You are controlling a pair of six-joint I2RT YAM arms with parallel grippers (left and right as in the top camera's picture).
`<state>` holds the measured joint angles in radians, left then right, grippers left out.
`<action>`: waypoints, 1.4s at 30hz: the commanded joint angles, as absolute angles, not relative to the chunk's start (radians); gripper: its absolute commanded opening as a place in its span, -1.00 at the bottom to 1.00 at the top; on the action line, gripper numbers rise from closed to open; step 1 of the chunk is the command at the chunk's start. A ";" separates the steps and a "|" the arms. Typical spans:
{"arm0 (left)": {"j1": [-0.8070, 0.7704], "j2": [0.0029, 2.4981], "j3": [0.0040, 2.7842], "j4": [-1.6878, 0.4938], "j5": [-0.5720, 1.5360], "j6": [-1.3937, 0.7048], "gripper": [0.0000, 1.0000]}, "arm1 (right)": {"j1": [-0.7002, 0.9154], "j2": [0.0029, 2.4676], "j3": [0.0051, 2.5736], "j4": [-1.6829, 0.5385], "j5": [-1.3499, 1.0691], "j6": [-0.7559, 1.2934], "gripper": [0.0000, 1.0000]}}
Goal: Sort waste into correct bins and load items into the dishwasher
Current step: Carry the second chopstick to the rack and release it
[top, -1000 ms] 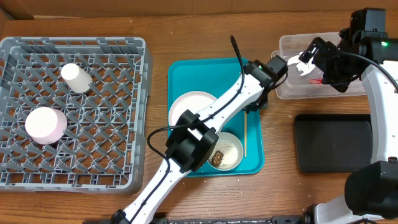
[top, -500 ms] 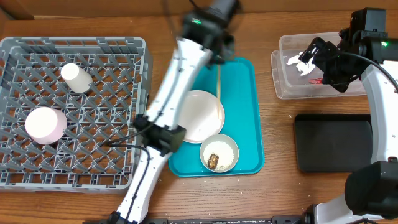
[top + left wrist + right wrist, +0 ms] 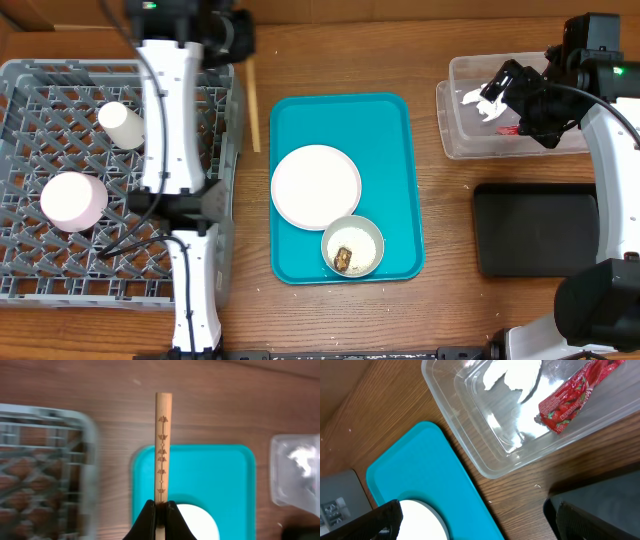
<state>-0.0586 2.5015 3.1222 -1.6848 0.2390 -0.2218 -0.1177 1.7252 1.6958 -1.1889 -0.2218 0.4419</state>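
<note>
My left gripper needs to move the chopstick over the dish rack and lower it about 15 cm before it lets go, because the chopstick's loose end (image 3: pixel 257 146) is hanging outside the dish rack's rim (image 3: pixel 237 140).
My left gripper (image 3: pixel 243 48) is shut on a wooden chopstick (image 3: pixel 254 110) at the back, between the grey dish rack (image 3: pixel 225 150) and the teal tray; the wrist view shows the jaws (image 3: pixel 160 507) clamped on the stick (image 3: pixel 163 445). The rack holds a white cup (image 3: pixel 123 125) and a pink bowl (image 3: pixel 73 200). The round plate (image 3: pixel 316 186) and a bowl with rice and a brown lump (image 3: pixel 352 246) sit on the teal tray. My right gripper (image 3: pixel 510 85) is open and empty above the clear tub (image 3: pixel 470 445), which holds tissue (image 3: pixel 512 375) and the red wrapper (image 3: pixel 575 392).
The teal tray (image 3: pixel 390 130) lies mid-table. The black tray (image 3: pixel 535 228) lies in front of the clear tub at the right. A few rice grains lie on the wood near it. My left arm stretches over the rack's right side.
My left arm has swung from the teal tray's right side to the back left, carrying the chopstick off the tray to beside the rack. The right arm has not moved.
</note>
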 commanded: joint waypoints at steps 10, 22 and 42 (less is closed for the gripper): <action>0.074 2.276 2.811 -1.690 0.252 0.002 -0.92 | -0.119 1.718 1.695 -1.183 -0.225 0.445 1.00; 0.080 2.269 2.456 -1.604 0.251 0.180 -0.92 | -0.119 1.718 1.695 -1.183 -0.225 0.445 1.00; 0.080 2.269 2.168 -1.371 0.198 0.120 -0.92 | -0.119 1.718 1.695 -1.183 -0.225 0.445 1.00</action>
